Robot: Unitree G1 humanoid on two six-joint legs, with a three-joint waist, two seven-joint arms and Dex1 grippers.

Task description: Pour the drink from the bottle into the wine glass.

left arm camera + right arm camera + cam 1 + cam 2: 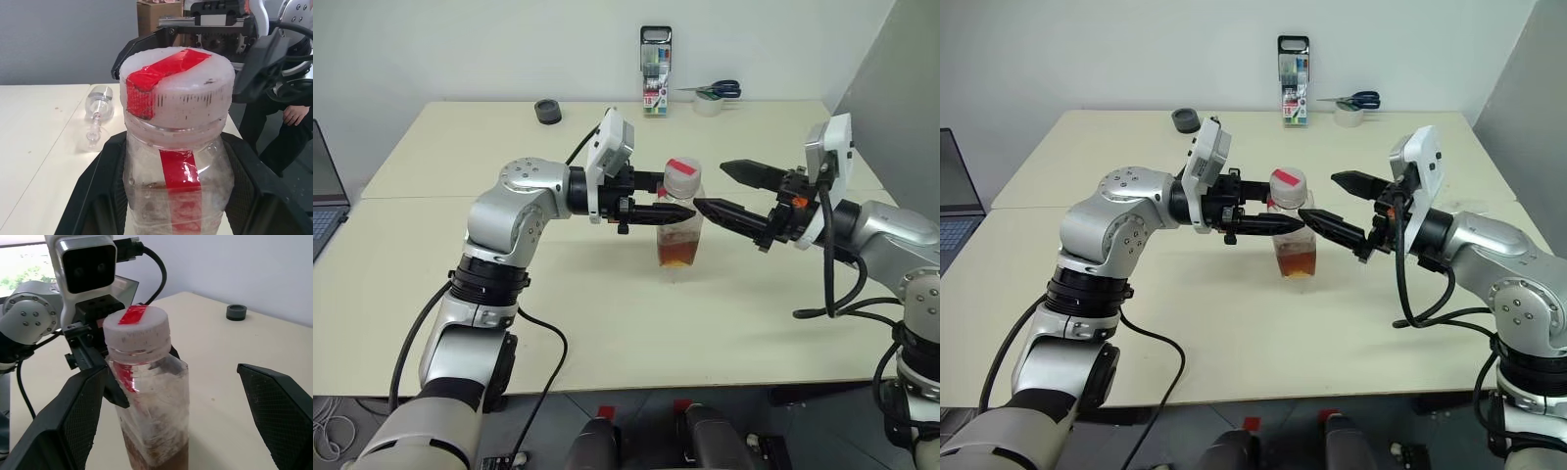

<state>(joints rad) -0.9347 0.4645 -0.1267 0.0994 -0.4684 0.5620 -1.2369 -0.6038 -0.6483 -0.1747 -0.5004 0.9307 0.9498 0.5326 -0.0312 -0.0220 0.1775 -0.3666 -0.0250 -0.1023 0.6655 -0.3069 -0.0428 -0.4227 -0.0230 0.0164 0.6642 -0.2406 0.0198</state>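
My right gripper's fingers stop short of the cap and closing now would miss, so it moves toward the white cap (682, 176), before closing on it.
My left gripper (677, 210) is shut on the bottle (680, 233), holding it upright over the middle of the table (607, 323). The bottle is clear plastic with a red strip and a white cap (177, 81) taped red. The reddish-brown drink (677, 257) fills only its bottom. The black fingers (95, 196) clasp the body below the cap. My right gripper (712, 186) is open, level, its tips just right of the bottle and apart from it. A clear wine glass (97, 110) seems to lie on its side on the table beyond the bottle.
At the table's back edge stand a marker pack (655, 73), a tape roll with scissors (715, 94) and a black round piece (547, 111). A laptop (323, 201) sits at the far left. A person's hand (296, 115) shows past the table's right side.
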